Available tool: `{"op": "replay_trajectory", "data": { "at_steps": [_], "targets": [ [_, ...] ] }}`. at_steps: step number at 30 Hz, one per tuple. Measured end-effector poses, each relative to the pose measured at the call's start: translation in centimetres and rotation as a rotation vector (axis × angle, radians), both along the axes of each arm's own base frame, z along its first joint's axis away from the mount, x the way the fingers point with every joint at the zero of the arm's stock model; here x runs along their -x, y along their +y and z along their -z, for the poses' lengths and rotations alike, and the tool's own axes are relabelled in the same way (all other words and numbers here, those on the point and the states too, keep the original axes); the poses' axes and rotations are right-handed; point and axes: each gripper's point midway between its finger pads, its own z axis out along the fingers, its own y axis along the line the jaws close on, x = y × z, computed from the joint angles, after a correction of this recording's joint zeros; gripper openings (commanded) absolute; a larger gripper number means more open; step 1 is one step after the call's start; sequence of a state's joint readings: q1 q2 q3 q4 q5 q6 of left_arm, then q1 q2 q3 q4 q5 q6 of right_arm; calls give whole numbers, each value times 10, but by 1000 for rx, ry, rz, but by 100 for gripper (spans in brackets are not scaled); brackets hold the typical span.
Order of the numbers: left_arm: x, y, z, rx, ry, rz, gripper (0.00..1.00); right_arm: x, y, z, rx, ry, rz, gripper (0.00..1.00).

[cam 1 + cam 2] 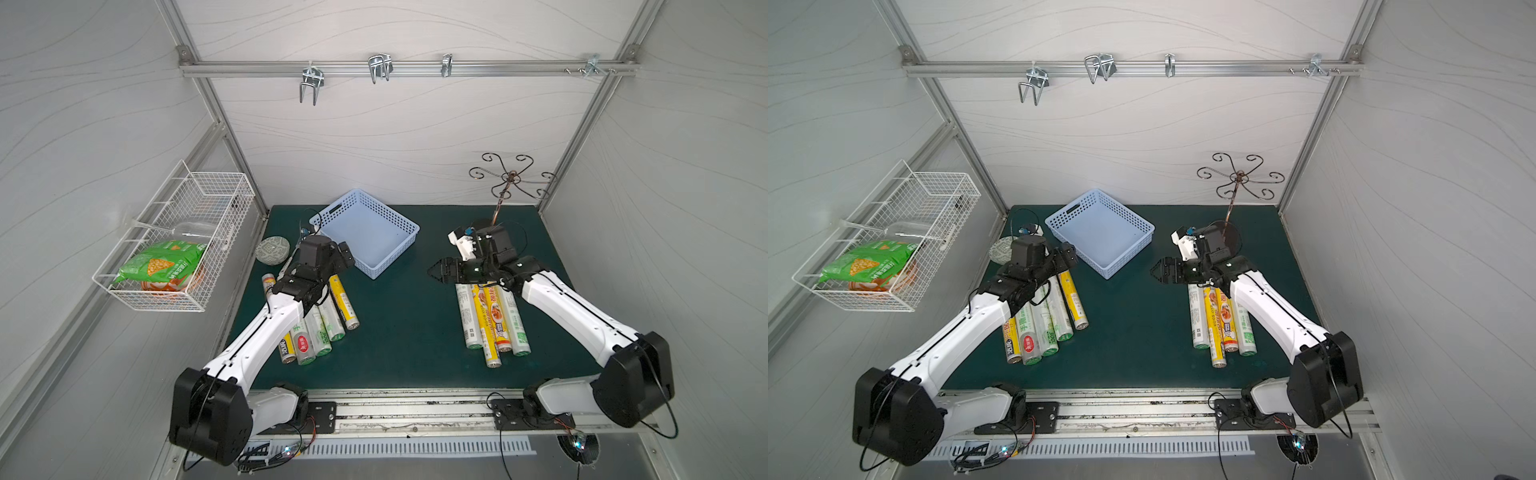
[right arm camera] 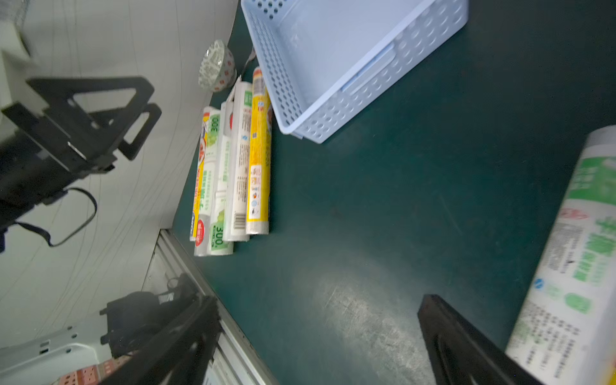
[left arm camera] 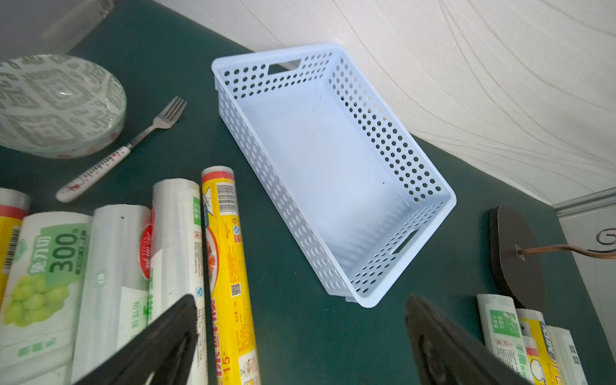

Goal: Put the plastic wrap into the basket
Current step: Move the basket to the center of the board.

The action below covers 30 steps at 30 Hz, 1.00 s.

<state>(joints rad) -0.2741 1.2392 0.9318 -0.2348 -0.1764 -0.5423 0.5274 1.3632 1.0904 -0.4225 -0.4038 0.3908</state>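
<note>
The basket needs to be pulled between the plastic wrap groups with its opening free, so my left gripper needs to grab it by the long-side rim facing the yellow roll.
The light-blue basket [image 1: 365,232] [image 1: 1100,237] [image 3: 320,160] [image 2: 326,50] stands empty at the back middle of the green mat, turned at an angle. Plastic wrap rolls lie in two groups. One group [image 1: 328,320] [image 1: 1054,316] [image 3: 226,266] [image 2: 240,166] is on the left and another [image 1: 490,320] [image 1: 1219,324] [image 2: 573,266] on the right. My left gripper [image 1: 345,254] [image 1: 1068,253] [image 3: 301,300] hovers open over the far ends of the left rolls, facing the basket. My right gripper [image 1: 436,271] [image 1: 1158,272] [image 2: 318,300] hangs open past the far ends of the right rolls, pointing left. Neither holds anything.
A patterned bowl [image 1: 272,249] [image 3: 56,103] and a fork [image 3: 133,146] lie left of the basket. A curled metal hook stand [image 1: 505,183] rises behind the right arm, its dark base [image 3: 513,256] on the mat. A white wire basket [image 1: 174,249] with snack bags hangs on the left wall.
</note>
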Motion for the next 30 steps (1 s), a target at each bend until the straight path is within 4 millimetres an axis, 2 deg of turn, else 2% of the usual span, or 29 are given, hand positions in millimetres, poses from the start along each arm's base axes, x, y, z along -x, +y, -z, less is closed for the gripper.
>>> {"op": "replay_trajectory", "data": {
  "at_steps": [4,11,16,23,27,30],
  "targets": [
    [-9,-4,16,20,94,-10,99,15,16,13,15,24,-23,99],
    [-51,-4,37,60,227,-44,94,20,41,36,61,29,-32,98],
    [-79,5,54,81,316,-84,84,24,55,38,56,3,-55,98],
    [-107,13,91,82,444,-103,74,22,59,44,32,-25,-59,98],
    [-113,12,107,72,500,-96,68,21,61,50,31,-25,-66,98],
    [-115,10,115,71,527,-89,57,19,62,51,31,-29,-65,99]
  ]
}}
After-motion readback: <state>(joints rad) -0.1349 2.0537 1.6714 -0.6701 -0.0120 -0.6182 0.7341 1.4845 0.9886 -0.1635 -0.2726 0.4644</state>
